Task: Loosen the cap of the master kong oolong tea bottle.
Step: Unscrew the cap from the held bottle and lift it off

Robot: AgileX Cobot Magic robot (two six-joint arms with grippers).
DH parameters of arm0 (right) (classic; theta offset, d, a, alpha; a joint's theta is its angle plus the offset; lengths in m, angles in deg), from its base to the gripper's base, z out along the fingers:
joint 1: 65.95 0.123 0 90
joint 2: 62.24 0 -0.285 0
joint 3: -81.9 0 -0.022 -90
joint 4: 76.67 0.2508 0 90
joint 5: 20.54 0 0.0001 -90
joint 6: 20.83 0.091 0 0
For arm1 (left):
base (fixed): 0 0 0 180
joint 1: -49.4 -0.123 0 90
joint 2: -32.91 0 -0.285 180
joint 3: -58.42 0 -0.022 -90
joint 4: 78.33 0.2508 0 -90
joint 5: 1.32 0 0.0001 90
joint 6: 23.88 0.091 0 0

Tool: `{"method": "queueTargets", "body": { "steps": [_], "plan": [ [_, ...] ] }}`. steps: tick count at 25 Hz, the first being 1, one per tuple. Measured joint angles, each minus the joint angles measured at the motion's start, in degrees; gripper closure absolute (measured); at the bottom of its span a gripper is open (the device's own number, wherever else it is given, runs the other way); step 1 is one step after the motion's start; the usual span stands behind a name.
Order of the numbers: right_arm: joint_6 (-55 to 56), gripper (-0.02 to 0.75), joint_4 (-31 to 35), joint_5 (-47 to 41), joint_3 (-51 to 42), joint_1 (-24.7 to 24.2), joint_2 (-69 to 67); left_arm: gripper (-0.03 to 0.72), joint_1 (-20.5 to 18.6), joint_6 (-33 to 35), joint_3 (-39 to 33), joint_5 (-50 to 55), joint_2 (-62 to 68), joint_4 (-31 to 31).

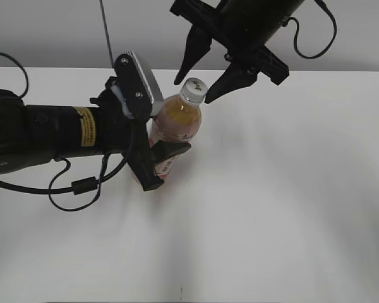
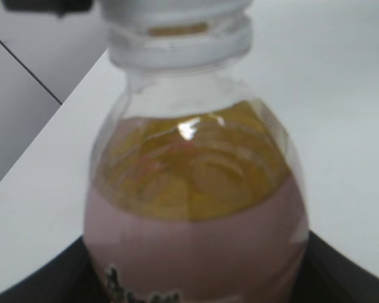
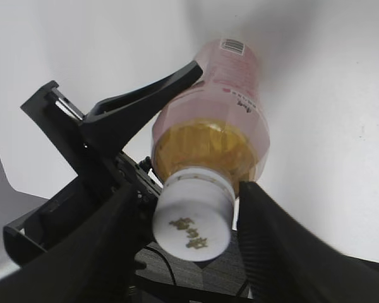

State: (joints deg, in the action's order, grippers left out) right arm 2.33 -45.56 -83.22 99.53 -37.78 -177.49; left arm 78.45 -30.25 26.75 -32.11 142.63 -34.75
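My right gripper should loosen the master kong oolong tea bottle (image 1: 180,117), so it needs to grab the white cap by its round side (image 1: 194,91) next.
The master kong oolong tea bottle (image 1: 180,117) is held tilted above the white table, with amber tea and a pink label. My left gripper (image 1: 161,150) is shut on its labelled body; the left wrist view shows the bottle (image 2: 196,208) between the dark jaws (image 2: 196,281). The white cap (image 1: 193,88) sits on the neck, with its lower edge in the left wrist view (image 2: 177,12). My right gripper (image 1: 192,92) hangs over it, open, one finger on each side. In the right wrist view the cap (image 3: 192,224) lies between the fingers (image 3: 188,189) with narrow gaps, above the bottle.
The white table (image 1: 271,208) stretches to the right and front. The left arm (image 1: 44,132) lies across the left side with a looping black cable (image 1: 76,189). A grey wall runs behind the table's far edge (image 1: 341,68).
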Motion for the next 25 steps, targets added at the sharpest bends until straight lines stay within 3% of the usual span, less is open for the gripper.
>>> {"method": "queueTargets", "body": {
  "steps": [5,12,17,25],
  "plan": [
    [0.0,0.361,-0.89,-1.26,0.07,0.0,0.0,0.26,0.0,0.0,0.0,0.19,0.0,0.05],
    [-0.27,0.458,-1.12,-1.83,0.07,0.11,0.0,0.26,0.0,0.12,0.0,0.34,0.0,0.43],
    [-1.38,0.458,-1.22,-1.61,0.07,0.11,0.0,0.26,0.0,0.12,0.0,0.37,0.0,0.48],
    [-15.44,0.458,-1.45,-1.61,0.07,0.11,0.0,0.26,0.0,0.12,0.0,0.27,0.0,0.48]
  ]
}}
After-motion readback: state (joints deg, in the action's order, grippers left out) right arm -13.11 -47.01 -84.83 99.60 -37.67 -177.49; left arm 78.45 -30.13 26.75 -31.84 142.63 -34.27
